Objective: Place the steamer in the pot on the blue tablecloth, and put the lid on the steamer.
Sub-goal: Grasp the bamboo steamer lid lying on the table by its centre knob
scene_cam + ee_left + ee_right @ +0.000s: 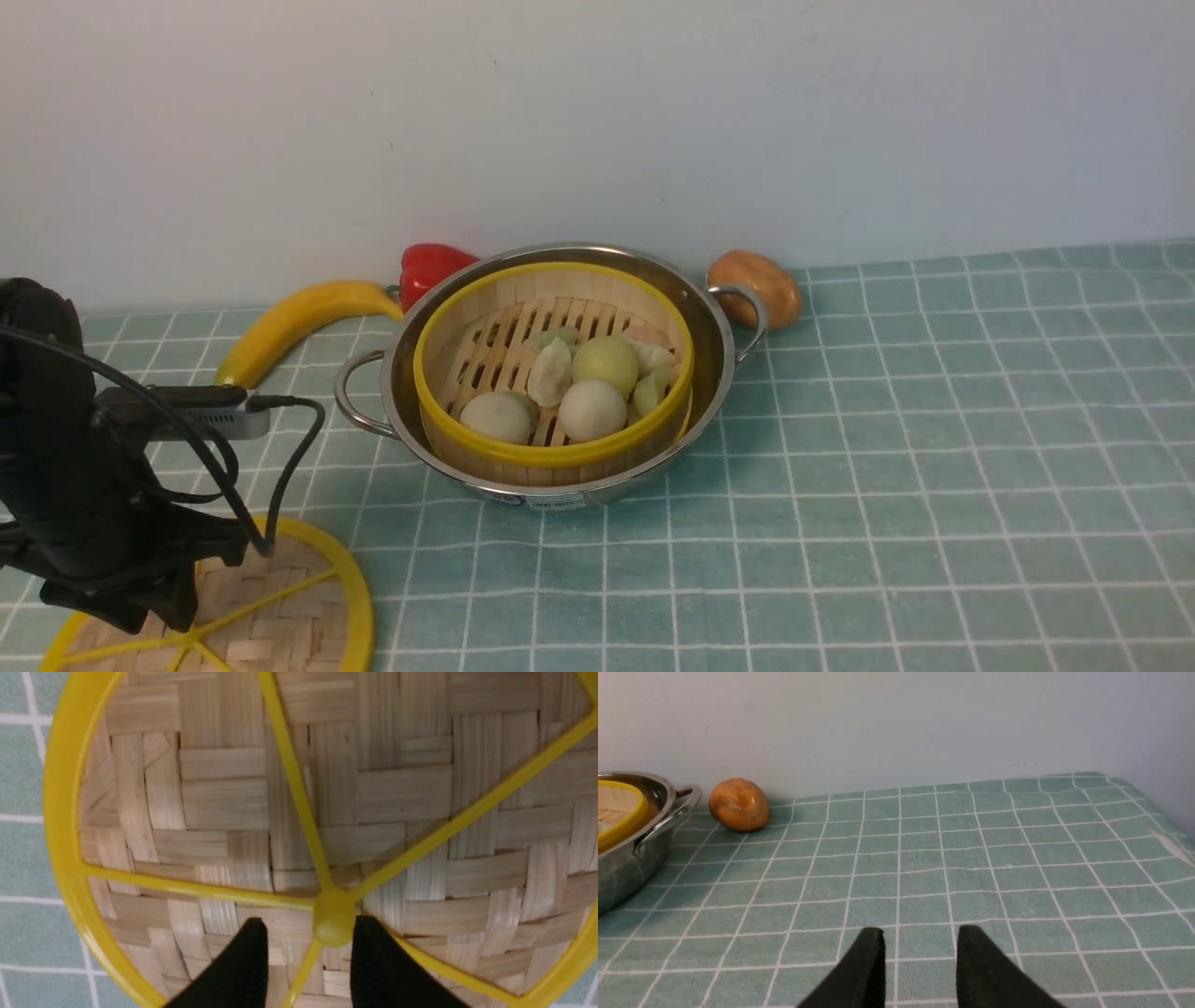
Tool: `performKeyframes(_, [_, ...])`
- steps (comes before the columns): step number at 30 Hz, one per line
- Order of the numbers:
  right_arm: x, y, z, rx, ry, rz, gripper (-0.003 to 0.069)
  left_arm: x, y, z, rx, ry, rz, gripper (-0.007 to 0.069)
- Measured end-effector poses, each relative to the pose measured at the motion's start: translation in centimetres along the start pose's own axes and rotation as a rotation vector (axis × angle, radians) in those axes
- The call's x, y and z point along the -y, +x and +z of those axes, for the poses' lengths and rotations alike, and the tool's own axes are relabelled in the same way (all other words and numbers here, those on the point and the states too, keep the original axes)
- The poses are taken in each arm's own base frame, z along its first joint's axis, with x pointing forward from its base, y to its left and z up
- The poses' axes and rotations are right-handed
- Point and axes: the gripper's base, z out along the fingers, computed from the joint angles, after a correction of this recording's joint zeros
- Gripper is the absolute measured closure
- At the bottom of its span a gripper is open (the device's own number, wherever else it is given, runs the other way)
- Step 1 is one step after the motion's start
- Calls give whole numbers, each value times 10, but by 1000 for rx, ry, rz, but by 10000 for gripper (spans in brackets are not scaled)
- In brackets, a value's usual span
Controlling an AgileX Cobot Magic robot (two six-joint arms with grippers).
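I should next grab the lid by its small yellow hub (189, 639) with my left gripper, because the lid's round rim is far wider than my open fingers.
The steamer (556, 455), holding pale buns, sits inside the shiny pot (711, 347) on the blue tablecloth (887, 467). The lid (297, 611) lies flat on the cloth at the near left, partly hidden by my left arm. In the left wrist view my left gripper (309, 924) hovers close over the lid (224, 793), open, its black fingers on either side of a yellow spoke, with the hub (333, 918) right beside one finger. My right gripper (920, 933) is open and empty over bare cloth, with the pot (626, 868) and steamer rim (616, 812) off to one side.
A banana (289, 322) and a red pepper (434, 266) lie behind the pot on its left. A brown potato (761, 285) rests behind its right handle, also in the right wrist view (738, 804). A white wall backs the table.
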Motion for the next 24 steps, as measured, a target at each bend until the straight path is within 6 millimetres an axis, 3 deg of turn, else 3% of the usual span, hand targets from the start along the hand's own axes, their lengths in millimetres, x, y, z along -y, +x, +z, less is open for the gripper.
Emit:
performKeyframes(11, [0, 0, 0, 0, 0, 0, 419, 2, -2, 1, 16, 21, -16, 382])
performKeyframes(24, [0, 0, 0, 0, 0, 0, 419, 3, -5, 21, -68, 35, -24, 383])
